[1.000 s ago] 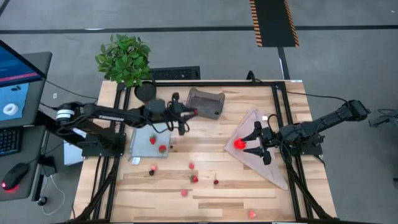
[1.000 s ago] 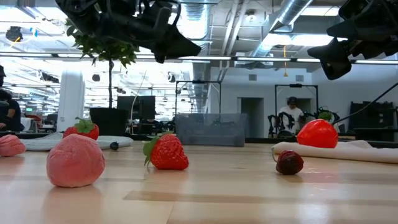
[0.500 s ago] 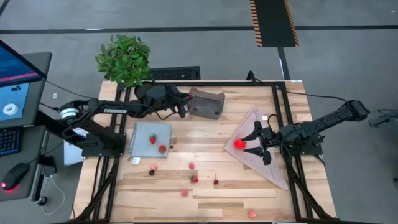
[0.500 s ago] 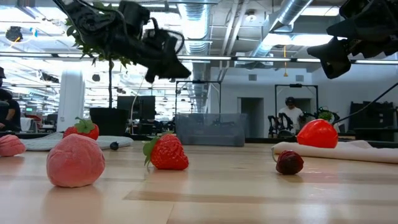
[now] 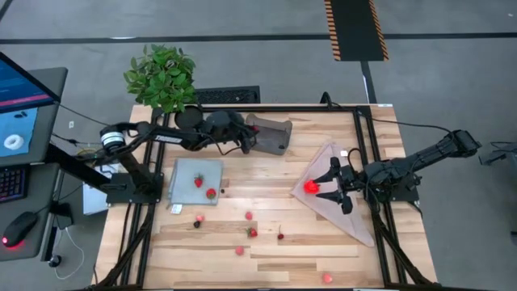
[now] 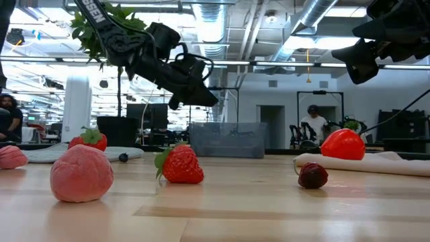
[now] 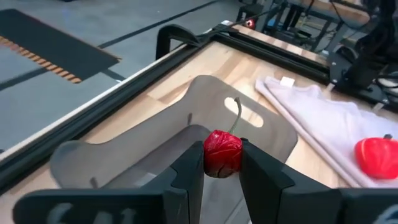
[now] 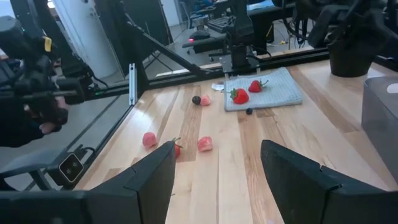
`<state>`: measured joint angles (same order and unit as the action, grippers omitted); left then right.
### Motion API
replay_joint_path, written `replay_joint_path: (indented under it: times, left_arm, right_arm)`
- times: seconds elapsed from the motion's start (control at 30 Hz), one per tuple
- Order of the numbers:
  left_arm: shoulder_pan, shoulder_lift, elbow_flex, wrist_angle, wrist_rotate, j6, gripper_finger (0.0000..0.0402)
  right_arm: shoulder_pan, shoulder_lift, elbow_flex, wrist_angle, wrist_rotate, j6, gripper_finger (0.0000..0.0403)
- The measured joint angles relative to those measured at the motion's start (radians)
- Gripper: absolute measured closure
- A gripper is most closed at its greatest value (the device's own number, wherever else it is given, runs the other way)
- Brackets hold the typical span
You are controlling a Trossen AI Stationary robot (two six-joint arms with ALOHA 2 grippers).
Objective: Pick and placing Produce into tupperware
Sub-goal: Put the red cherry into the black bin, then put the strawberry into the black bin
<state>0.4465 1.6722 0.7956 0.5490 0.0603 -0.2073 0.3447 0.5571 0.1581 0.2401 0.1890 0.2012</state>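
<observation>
The red cherry [image 7: 222, 153] is hanging over the grey tub's open inside and would stay there, so my left gripper needs to let go of it.
My left gripper [image 5: 245, 140] is shut on a small dark red cherry [image 7: 222, 153] and hangs over the near-left rim of the translucent grey tupperware [image 5: 268, 135], also seen in the low view. Two strawberries [image 5: 212, 193] lie on the pale square mat [image 5: 194, 181]. Several small red, pink and maroon pieces [image 5: 253, 232] are scattered on the wood. The larger bright red round fruit [image 5: 311, 187] rests on a pinkish cloth [image 5: 343, 202]. My right gripper [image 5: 336, 187] waits open just right of it. My left gripper pinches the cherry's round body [image 7: 222, 163] between its two fingertips [image 7: 189, 163], one on each side. The stem [image 7: 237, 115] sticks out past the fingers. The cherry is lifted clear, above the tupperware's open inside [image 7: 155, 155].
A leafy potted plant [image 5: 161, 77] stands at the far left corner, a black keyboard-like block [image 5: 228, 95] behind the tupperware. A black frame [image 5: 359, 153] runs around the tabletop. Close in the low view lie a pink piece [image 6: 82, 173], a strawberry [image 6: 180, 165] and a dark cherry [image 6: 313, 175].
My left gripper has moved toward the table's far edge, over the tupperware, and has come lower, staying shut on the cherry. The right arm has kept still.
</observation>
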Motion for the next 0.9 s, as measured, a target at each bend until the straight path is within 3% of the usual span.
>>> replay_joint_path:
  times: [0.27,0.63,0.9]
  left_arm:
    - [0.0,0.007,0.01,-0.012,-0.042,-0.031,0.0304]
    - [-0.001,0.008,0.01,-0.013,-0.021,-0.039,0.0175]
    - [0.001,-0.001,0.01,0.014,0.101,-0.087,0.0166]
  right_arm:
    - [0.001,0.0,0.0,0.0,0.0,0.001,0.0143]
    - [0.001,0.0,0.0,0.0,0.0,0.001,0.0143]
    - [0.001,0.0,0.0,0.0,0.0,0.001,0.0143]
